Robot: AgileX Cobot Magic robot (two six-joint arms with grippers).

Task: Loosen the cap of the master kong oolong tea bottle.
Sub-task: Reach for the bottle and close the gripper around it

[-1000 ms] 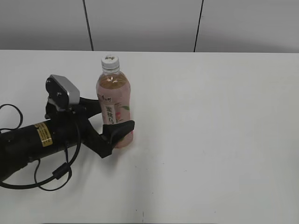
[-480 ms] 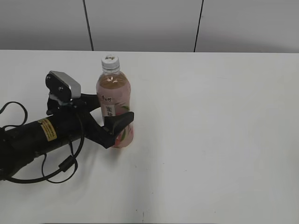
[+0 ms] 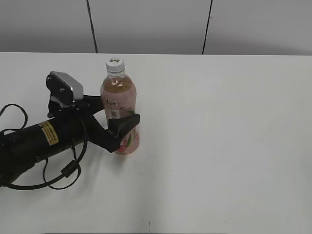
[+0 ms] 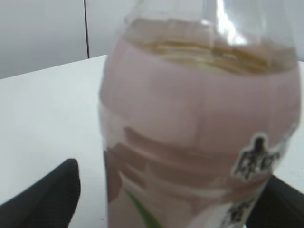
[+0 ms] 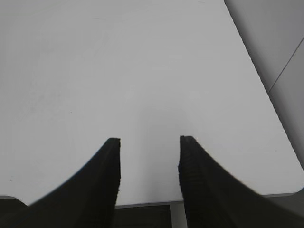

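Observation:
The bottle needs to be held steady for loosening the cap. My left gripper should next grab the bottle's labelled body.
The master kong oolong tea bottle stands upright on the white table, with its white cap on top. My left gripper is open with one finger on each side of the bottle's lower body, at the label. In the left wrist view the bottle fills the frame between the fingers of the left gripper. There is a gap at the left finger, and the right finger is at the bottle's edge. The cap is out of that view. My right gripper is open and empty over bare table, and does not show in the exterior view.
The white table stretches to the right of the bottle, with a grey panelled wall behind it. A black cable loops beside the left arm. The right wrist view shows the table's edge and corner.
My left gripper has moved up along the bottle from near its base and reached a little further around it. The bottle has stayed in place.

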